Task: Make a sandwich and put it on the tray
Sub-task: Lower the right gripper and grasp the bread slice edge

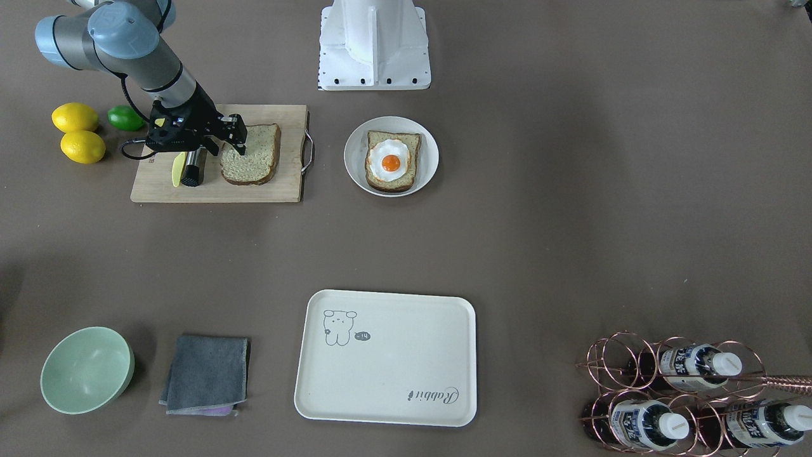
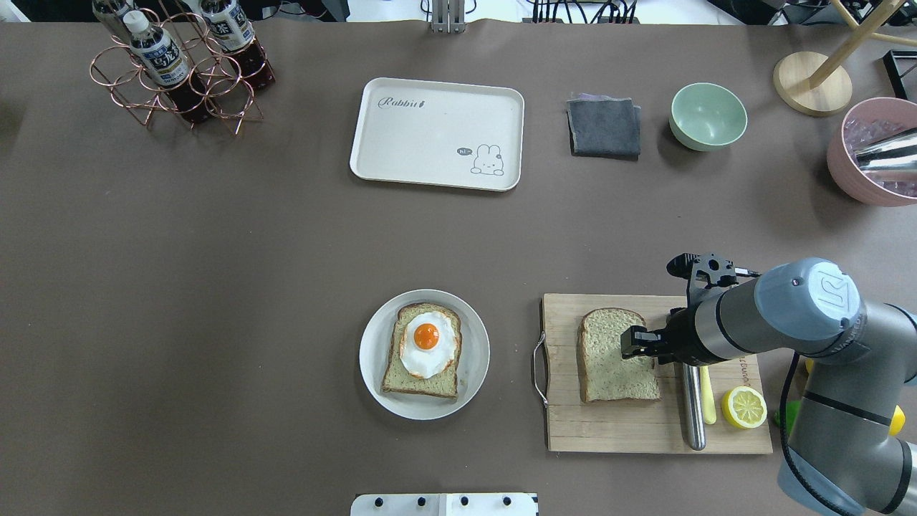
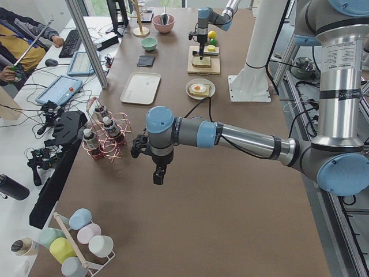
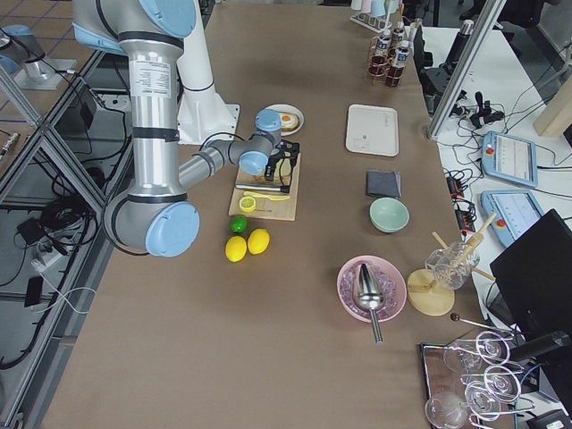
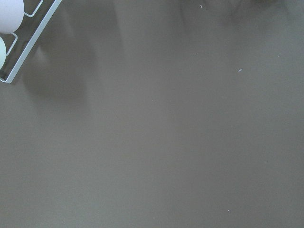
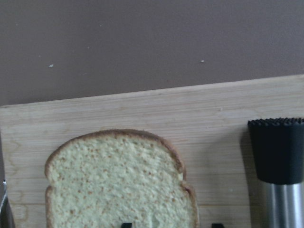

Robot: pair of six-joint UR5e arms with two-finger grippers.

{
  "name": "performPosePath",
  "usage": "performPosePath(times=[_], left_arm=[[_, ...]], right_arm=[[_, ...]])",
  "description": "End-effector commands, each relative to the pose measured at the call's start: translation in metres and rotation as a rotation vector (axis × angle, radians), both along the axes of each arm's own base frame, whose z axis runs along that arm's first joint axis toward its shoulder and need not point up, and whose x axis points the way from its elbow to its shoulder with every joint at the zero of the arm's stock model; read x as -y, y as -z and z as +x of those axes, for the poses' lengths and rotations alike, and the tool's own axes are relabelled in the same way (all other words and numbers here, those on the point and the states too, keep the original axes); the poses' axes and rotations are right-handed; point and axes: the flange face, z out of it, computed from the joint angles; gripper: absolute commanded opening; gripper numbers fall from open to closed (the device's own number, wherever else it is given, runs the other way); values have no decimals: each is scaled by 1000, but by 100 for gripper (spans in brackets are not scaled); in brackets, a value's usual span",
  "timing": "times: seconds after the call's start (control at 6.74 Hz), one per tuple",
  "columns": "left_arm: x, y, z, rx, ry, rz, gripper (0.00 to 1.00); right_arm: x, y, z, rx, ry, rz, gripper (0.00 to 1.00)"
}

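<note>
The bread slice should top the fried egg on the plate (image 1: 355, 152), so the robot's right gripper should next grab the slice by its crust edge (image 1: 224, 167) beside the muddler.
One bread slice (image 1: 252, 155) lies on the wooden cutting board (image 1: 279, 190); it also shows in the overhead view (image 2: 612, 358) and the right wrist view (image 6: 118, 180). My right gripper (image 1: 229, 141) hangs open just over the slice's edge, and its fingertips (image 6: 126, 224) show at the bottom of the wrist view. The second slice (image 1: 409, 184), with the fried egg (image 1: 390, 162) on top, lies in a round white plate (image 1: 355, 152). The cream tray (image 1: 406, 336) stands empty at the table's far side (image 2: 423, 143). My left gripper (image 3: 155, 173) hangs over bare table; I cannot tell whether it is open.
A steel muddler (image 2: 692, 408) and a lemon half (image 2: 744, 407) lie on the board beside the slice. Two lemons (image 1: 79, 133) and a lime (image 1: 125, 118) sit next to the board. A green bowl (image 1: 85, 369), grey cloth (image 1: 206, 372) and bottle rack (image 1: 672, 393) flank the tray.
</note>
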Motion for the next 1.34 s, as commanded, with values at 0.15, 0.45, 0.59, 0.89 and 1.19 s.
performPosePath(times=[0.15,0.45,0.59,0.89,1.19], left_arm=[[0,-1,0,-1,0,-2,97],[0,-2,-1,-1,2,-5,97],[0,-3,-1,-1,2,-7,97],[0,-3,-1,-3,3,-7,97],[0,-4,-2,-2,5,-9,97]], right_arm=[[0,-2,-1,1,1,-1,52],[0,-3,-1,1,1,-1,8],[0,0,-1,7,1,2,0],[0,10,-2,27,10,5,0],[6,48,-11,95,0,31,0]])
